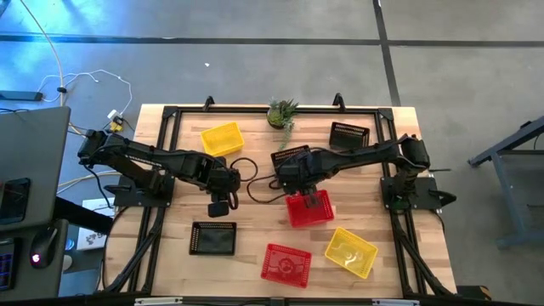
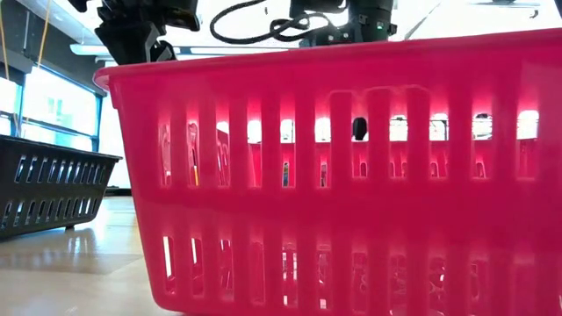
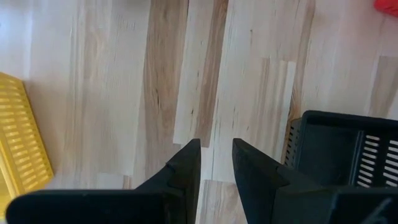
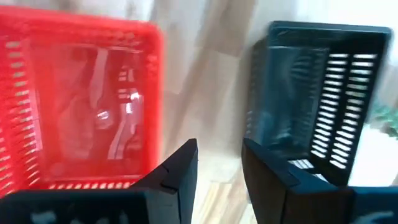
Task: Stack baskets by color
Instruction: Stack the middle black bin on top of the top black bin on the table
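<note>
My right gripper is to grab the black basket [image 4: 314,99] next by the rim of its long side [image 4: 266,87], and this is needed to stack the baskets by color.
Seven baskets lie on the table. Two are red [image 1: 308,210] [image 1: 286,263], two yellow [image 1: 223,138] [image 1: 350,252], and three black [image 1: 213,239] [image 1: 289,156] [image 1: 348,134]. My right gripper [image 4: 217,165] is open and points down over bare wood, between the middle red basket [image 4: 74,99] and a black basket [image 4: 317,93]. In the high view it is my right gripper [image 1: 303,189]. My left gripper [image 3: 216,163] [image 1: 223,204] is open above bare wood, with a yellow basket [image 3: 18,137] on one side and a black basket [image 3: 348,146] on the other.
A small potted green plant [image 1: 282,112] stands at the far edge. Black cables [image 1: 255,183] loop across the table's middle between the arms. In the low view the near red basket [image 2: 334,175] fills the picture, with a black basket [image 2: 48,189] to its left.
</note>
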Robot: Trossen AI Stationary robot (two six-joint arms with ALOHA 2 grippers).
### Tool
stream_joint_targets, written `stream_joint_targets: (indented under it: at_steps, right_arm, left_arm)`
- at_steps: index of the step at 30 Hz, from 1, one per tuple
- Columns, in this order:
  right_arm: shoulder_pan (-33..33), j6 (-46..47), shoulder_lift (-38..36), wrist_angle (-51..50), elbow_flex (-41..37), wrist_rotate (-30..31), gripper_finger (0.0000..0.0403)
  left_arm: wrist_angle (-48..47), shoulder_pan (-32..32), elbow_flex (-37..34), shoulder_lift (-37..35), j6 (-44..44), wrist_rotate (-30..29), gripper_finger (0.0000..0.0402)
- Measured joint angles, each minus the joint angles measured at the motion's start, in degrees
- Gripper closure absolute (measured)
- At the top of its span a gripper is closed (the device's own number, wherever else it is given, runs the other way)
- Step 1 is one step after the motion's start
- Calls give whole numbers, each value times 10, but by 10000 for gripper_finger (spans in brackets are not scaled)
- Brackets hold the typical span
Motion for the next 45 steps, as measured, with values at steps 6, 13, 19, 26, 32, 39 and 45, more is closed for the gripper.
stream_joint_targets:
  at_steps: [6,13,19,26,32,39,45]
  right_arm:
    - [-39,-5,1,16,0,-6,293]
    - [-70,-19,2,58,-1,-30,293]
    - [-78,-20,16,69,-1,-38,293]
    - [-78,-29,60,69,-1,-26,293]
    - [-78,-26,88,71,-1,-12,293]
    - [-84,0,100,62,-1,-11,323]
    - [-84,0,100,54,-1,-15,396]
  left_arm:
    - [0,0,0,0,4,-8,323]
    - [-47,-6,0,0,4,-59,323]
    - [-91,-25,0,0,-17,-128,323]
    - [-95,-56,0,0,-17,-133,323]
    - [-95,-76,0,0,-17,-133,323]
    - [-90,-83,0,0,-18,-133,323]
    - [-90,-83,0,0,-18,-133,323]
